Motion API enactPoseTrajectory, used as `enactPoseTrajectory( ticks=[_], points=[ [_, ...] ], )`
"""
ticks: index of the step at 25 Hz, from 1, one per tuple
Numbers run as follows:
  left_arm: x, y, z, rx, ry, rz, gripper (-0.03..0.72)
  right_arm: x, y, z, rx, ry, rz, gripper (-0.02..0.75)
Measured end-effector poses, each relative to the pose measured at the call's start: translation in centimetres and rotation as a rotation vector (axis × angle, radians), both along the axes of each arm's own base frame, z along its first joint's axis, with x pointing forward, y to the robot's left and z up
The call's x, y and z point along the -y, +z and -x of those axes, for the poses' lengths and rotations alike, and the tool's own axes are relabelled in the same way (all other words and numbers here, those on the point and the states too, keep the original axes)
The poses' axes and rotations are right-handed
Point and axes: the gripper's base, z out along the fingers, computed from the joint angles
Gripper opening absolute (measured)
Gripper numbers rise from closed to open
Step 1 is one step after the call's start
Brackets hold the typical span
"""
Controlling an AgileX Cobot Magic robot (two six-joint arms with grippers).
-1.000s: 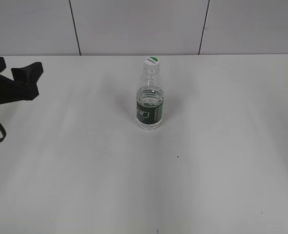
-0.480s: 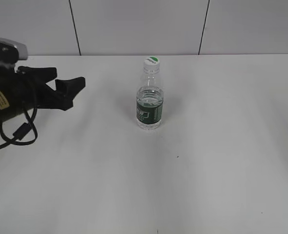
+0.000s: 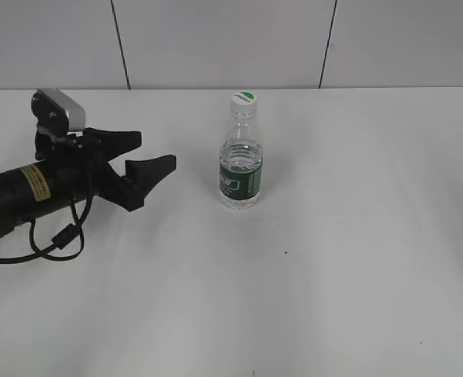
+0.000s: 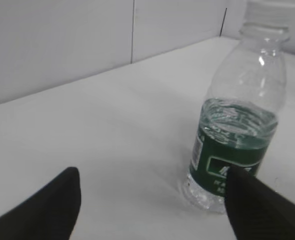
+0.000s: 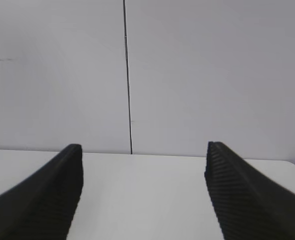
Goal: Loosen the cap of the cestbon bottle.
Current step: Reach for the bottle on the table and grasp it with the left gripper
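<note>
The cestbon bottle needs to stay steady while the cap is loosened, so my left gripper will next grab it by its labeled lower body (image 3: 240, 182) (image 4: 227, 150).
The cestbon bottle (image 3: 240, 168) stands upright on the white table, clear with a dark green label band, partly filled with water. Its white cap (image 3: 244, 100) with a green mark sits on top. My left gripper (image 3: 149, 155) is open and empty, to the left of the bottle with a gap between them. In the left wrist view the bottle (image 4: 237, 120) stands ahead at the right, partly behind the right finger of my left gripper (image 4: 152, 190); the cap (image 4: 268, 10) is at the top edge. My right gripper (image 5: 143, 165) is open and empty; it is out of the exterior view.
The white table (image 3: 333, 259) spreads around the bottle. A grey panelled wall (image 3: 216, 39) runs along the back edge. The left arm's black body and cable (image 3: 35, 212) lie over the table's left side.
My left arm has come in from the left edge and moved right toward the bottle, jaws open. The bottle has not moved.
</note>
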Motion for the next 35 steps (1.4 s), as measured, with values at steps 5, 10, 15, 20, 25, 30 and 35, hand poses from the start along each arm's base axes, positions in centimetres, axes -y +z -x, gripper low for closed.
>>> enactPoseTrajectory(
  ticks=[5, 10, 15, 20, 25, 30, 35],
  points=[
    [0.7, -2.0, -0.2, -0.013, -0.081, 0.023, 0.536, 0.0, 0.0, 0.0, 0.000, 0.000, -0.001, 0.582],
    [2.4, -1.9, -0.8, 0.028, -0.174, 0.014, 0.536, 0.0, 0.0, 0.0, 0.000, 0.000, -0.003, 0.582],
    [4.7, -1.0, -1.9, 0.084, -0.230, -0.015, 0.537, 0.0, 0.0, 0.0, 0.000, 0.000, -0.003, 0.582],
    [6.1, -1.1, -2.9, 0.103, -0.252, -0.024, 0.550, 0.0, 0.0, 0.0, 0.000, 0.000, -0.003, 0.582],
    [7.3, -1.6, -3.2, 0.100, -0.278, -0.014, 0.564, 0.0, 0.0, 0.0, 0.000, 0.000, -0.003, 0.582],
    [8.7, -1.7, -3.3, 0.105, -0.306, -0.032, 0.566, 0.0, 0.0, 0.0, 0.000, 0.000, -0.004, 0.582],
    [9.5, -2.0, -4.0, 0.091, -0.298, -0.096, 0.566, 0.0, 0.0, 0.0, -0.001, -0.001, -0.010, 0.582]
  ],
)
